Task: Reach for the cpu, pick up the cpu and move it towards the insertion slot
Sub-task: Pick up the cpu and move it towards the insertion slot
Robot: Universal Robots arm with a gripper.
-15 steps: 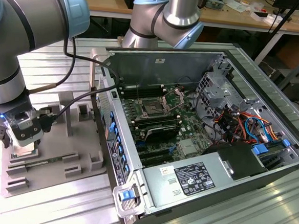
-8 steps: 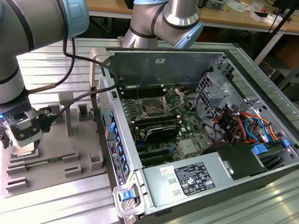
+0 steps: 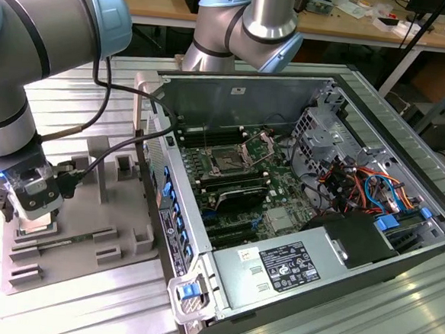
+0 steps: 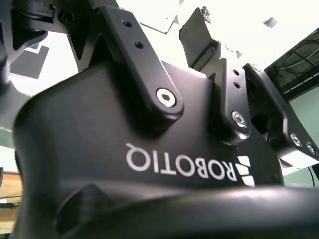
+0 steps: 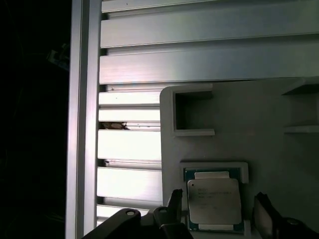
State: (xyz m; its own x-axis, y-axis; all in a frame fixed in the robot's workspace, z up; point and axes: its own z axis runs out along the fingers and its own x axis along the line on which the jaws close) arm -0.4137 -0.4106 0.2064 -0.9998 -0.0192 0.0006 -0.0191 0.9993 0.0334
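I should next grab the cpu with my gripper by its open side edges, halfway along their length, because the fixture's raised sides wrap around the cpu's ends and corners.
The cpu (image 5: 214,201) is a thin square chip with a dull silver top and a green rim. In the first wrist view it lies flat in a square recess of the grey fixture (image 5: 249,114). My gripper (image 5: 218,200) is open just above it, with one dark finger on each side and a small gap to each edge. In the exterior view my gripper (image 3: 33,203) hangs low over the fixture (image 3: 88,226) at the exterior view's left. The insertion slot (image 3: 227,162) sits on the motherboard inside the open computer case, its silver bracket (image 3: 259,146) hinged up.
The open computer case (image 3: 304,89) fills the exterior view's right, with a power supply (image 3: 284,267), cables (image 3: 359,184) and long black memory slots (image 3: 240,190). The case's side wall (image 3: 166,201) stands between fixture and motherboard. The table (image 5: 199,59) is ribbed aluminium. The second wrist view looks along my black gripper body (image 4: 149,149).
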